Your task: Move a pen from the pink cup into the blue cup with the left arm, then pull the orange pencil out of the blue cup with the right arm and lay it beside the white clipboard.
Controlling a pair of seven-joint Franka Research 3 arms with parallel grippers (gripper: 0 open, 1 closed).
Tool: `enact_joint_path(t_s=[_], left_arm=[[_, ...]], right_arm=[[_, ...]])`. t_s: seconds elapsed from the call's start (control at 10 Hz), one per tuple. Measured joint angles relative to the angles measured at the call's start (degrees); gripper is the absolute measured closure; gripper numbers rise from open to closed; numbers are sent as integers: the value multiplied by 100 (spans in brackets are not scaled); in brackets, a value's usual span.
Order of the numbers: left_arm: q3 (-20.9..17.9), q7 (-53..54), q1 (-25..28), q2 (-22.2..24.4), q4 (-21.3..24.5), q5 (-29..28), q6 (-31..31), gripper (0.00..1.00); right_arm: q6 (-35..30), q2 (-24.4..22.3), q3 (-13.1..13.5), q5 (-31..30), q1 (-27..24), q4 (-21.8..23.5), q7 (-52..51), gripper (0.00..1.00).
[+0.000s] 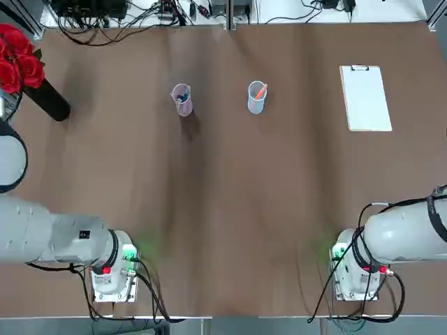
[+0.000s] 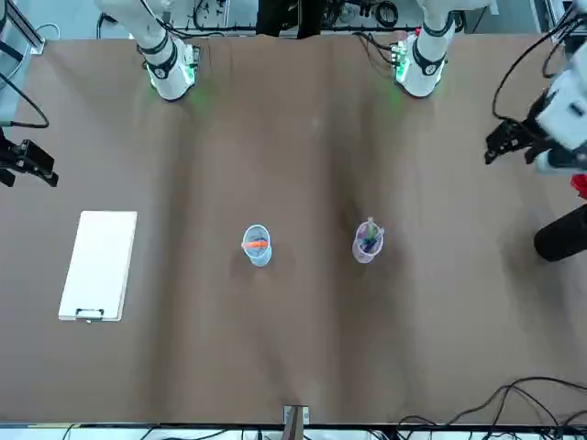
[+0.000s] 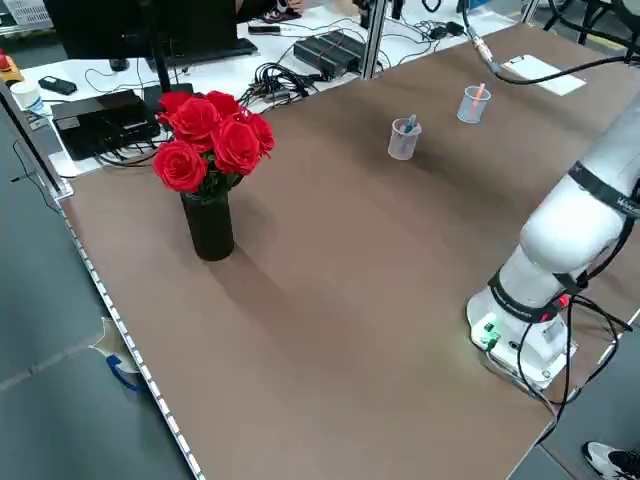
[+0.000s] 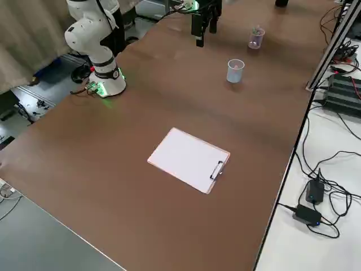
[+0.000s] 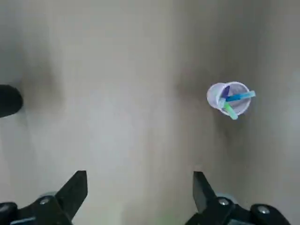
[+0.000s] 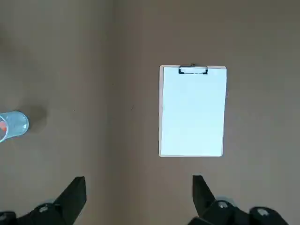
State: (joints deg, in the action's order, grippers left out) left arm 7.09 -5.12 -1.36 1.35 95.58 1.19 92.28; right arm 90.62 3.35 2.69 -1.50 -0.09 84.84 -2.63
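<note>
The pink cup surrounds the pen's lower part, so my left gripper must next grab the pen by its upper end above the pink cup's rim.
The pink cup stands upright at the far middle-left of the table with several pens in it, among them a light-blue pen. To its right stands the blue cup with the orange pencil inside. At the far right lies the white clipboard, clip toward the far edge. My left gripper hangs open high over the table's left side, well short of the pink cup. On the right side my right gripper hangs open above bare table, short of the clipboard.
A black vase of red roses stands at the far left corner. Cables and boxes lie beyond the table's far edge. Brown tabletop spreads between the cups and the arm bases.
</note>
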Motion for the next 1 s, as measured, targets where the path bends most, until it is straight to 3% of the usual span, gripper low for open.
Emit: enact_joint_path(t_s=[0.2,0.6,0.8,1.0], left_arm=[[628,-420,-71,-464,-40,-50,198,1],[1796,-1497,-182,-1490,-68,-1152,914,1],[2176,-2162,-295,-2084,-74,-1850,1148,1],[2302,-2560,-384,-2604,-86,-2151,1569,1]], right_arm=[[0,1,0,0,0,3,0,0],[1,3,1,0,-1,10,0,0],[0,3,11,0,-10,15,1,0],[2,3,18,0,-13,17,1,0]])
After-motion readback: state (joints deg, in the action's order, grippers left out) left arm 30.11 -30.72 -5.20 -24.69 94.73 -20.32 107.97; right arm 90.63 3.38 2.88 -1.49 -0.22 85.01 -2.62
